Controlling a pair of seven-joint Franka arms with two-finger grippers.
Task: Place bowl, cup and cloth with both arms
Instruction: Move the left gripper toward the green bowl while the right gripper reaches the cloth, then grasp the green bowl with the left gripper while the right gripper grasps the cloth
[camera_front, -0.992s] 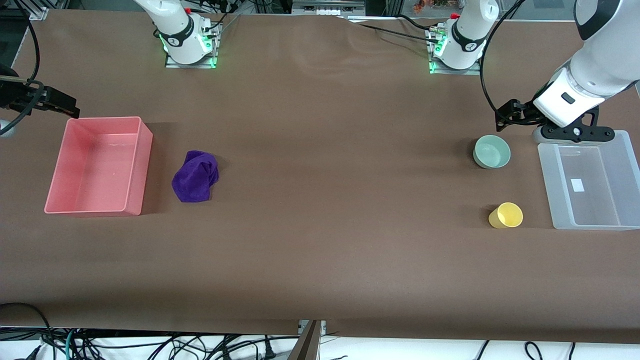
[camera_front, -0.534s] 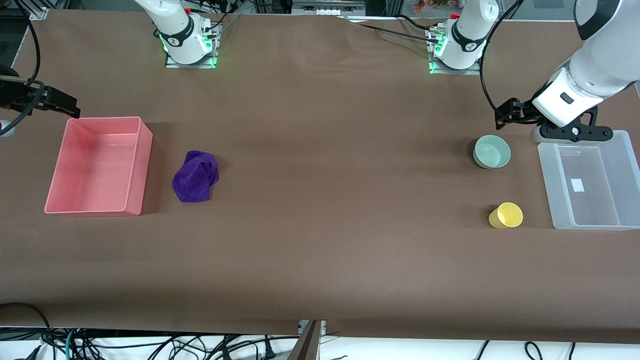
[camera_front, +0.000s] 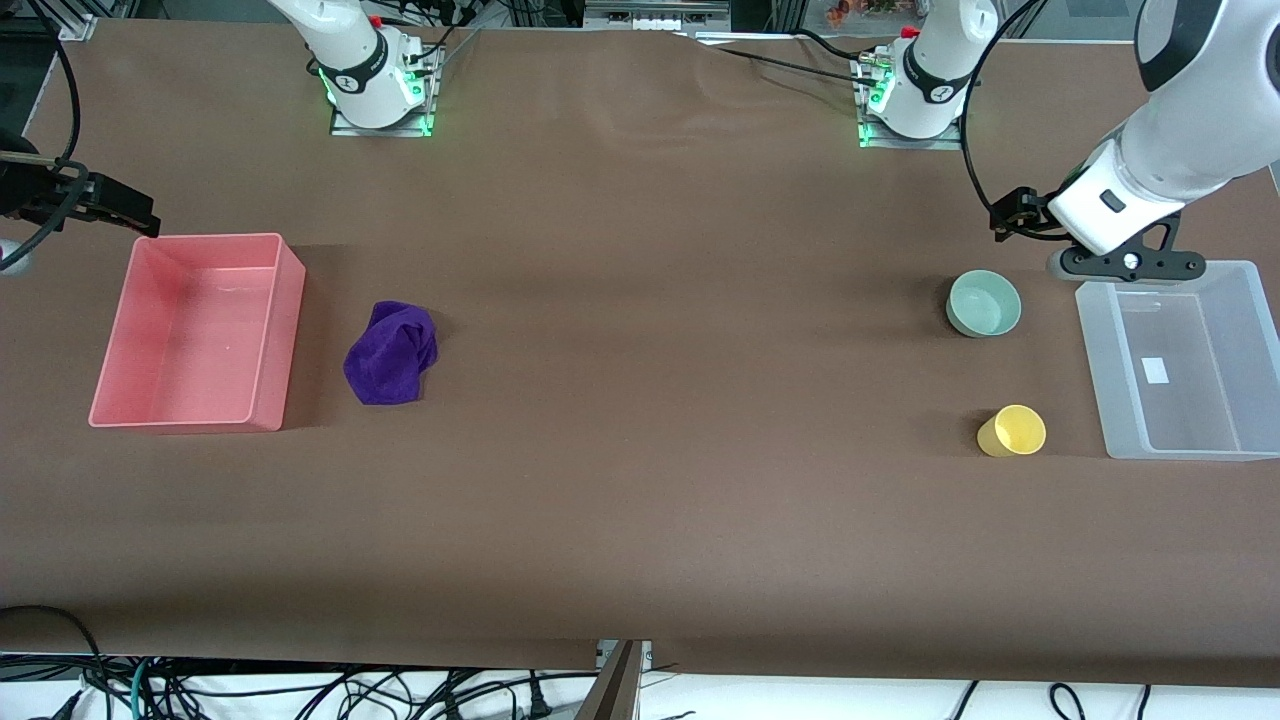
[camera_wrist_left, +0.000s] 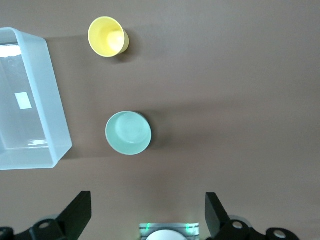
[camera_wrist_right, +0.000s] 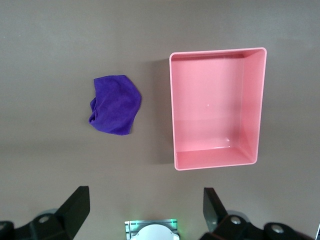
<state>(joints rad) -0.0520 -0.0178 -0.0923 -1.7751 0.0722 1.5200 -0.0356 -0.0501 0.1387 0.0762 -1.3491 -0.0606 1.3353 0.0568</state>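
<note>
The mint-green bowl (camera_front: 984, 303) needs to go in the clear bin, so my left gripper needs to grab it by the bowl's rim next.
The pale mint-green bowl (camera_front: 984, 303) stands upright on the brown table; it also shows in the left wrist view (camera_wrist_left: 128, 133). The yellow cup (camera_front: 1012, 431) sits nearer the front camera than the bowl, and shows in the left wrist view (camera_wrist_left: 107, 36). The purple cloth (camera_front: 391, 352) lies bunched beside the pink bin, also in the right wrist view (camera_wrist_right: 115, 105). My left gripper (camera_front: 1122, 263) hangs open and empty high over the table by the clear bin's corner, its jaws wide apart (camera_wrist_left: 147, 202). My right gripper (camera_wrist_right: 145, 197) is open and empty, high over the table by the pink bin.
An empty pink bin (camera_front: 272, 340) stands at the right arm's end (camera_wrist_right: 172, 110). An empty clear plastic bin (camera_front: 1098, 370) stands at the left arm's end (camera_wrist_left: 56, 115), beside bowl and cup. Both arm bases (camera_front: 380, 90) stand along the table's edge.
My left gripper has shifted slightly toward the bowl and the arm bases, away from the clear bin. The right arm and all objects have not moved.
</note>
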